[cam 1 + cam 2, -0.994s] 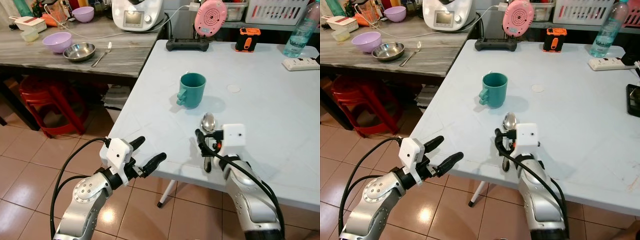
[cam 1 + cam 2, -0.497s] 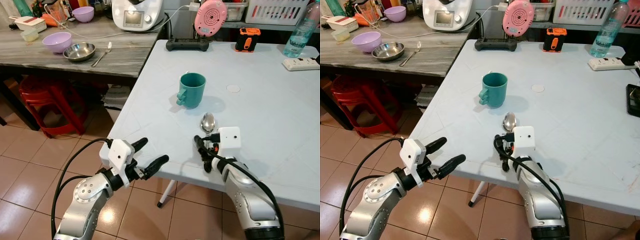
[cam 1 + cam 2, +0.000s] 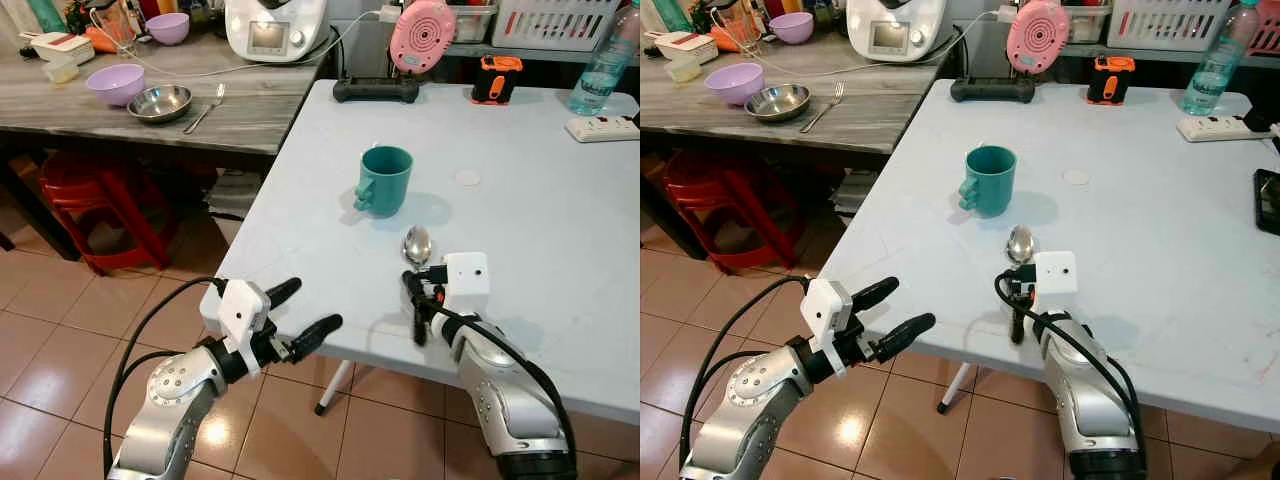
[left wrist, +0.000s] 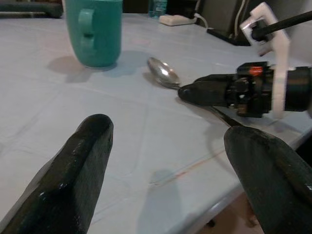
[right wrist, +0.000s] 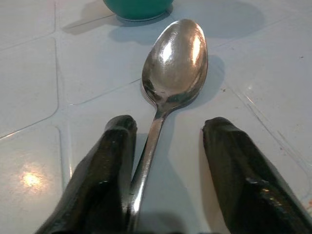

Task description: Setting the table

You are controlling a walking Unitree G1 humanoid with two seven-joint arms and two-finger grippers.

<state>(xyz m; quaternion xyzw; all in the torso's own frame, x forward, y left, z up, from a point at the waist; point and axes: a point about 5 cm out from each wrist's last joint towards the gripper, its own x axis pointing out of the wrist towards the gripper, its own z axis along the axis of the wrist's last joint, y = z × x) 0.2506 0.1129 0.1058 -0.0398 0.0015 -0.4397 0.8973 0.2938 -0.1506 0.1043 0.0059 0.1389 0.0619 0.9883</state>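
Note:
Next, my right gripper takes the spoon by its handle (image 5: 148,158) and lifts it, to set it beside the fork on the wooden counter.
A metal spoon (image 3: 416,243) lies flat on the white table (image 3: 540,170), bowl end toward a teal mug (image 3: 385,180) that stands upright just beyond it. My right gripper (image 3: 418,292) rests low at the table's front edge. It is open, one finger on each side of the spoon's handle (image 5: 146,151), and the spoon's bowl (image 5: 175,58) lies ahead of the fingertips. My left gripper (image 3: 310,305) hovers open off the table's front-left corner, holding nothing. In the left wrist view the mug (image 4: 95,29), the spoon (image 4: 163,72) and my right gripper (image 4: 214,92) lie ahead.
A wooden counter (image 3: 120,125) to the left carries a purple bowl (image 3: 113,83), a steel bowl (image 3: 159,102) and a fork (image 3: 204,108). Red stools (image 3: 95,205) stand under it. A black device (image 3: 377,89), a bottle (image 3: 603,65) and a power strip (image 3: 603,127) line the table's far edge.
My right gripper has slid back a little along the spoon's handle toward the table's front edge. The spoon, the mug and my left gripper stay where they were.

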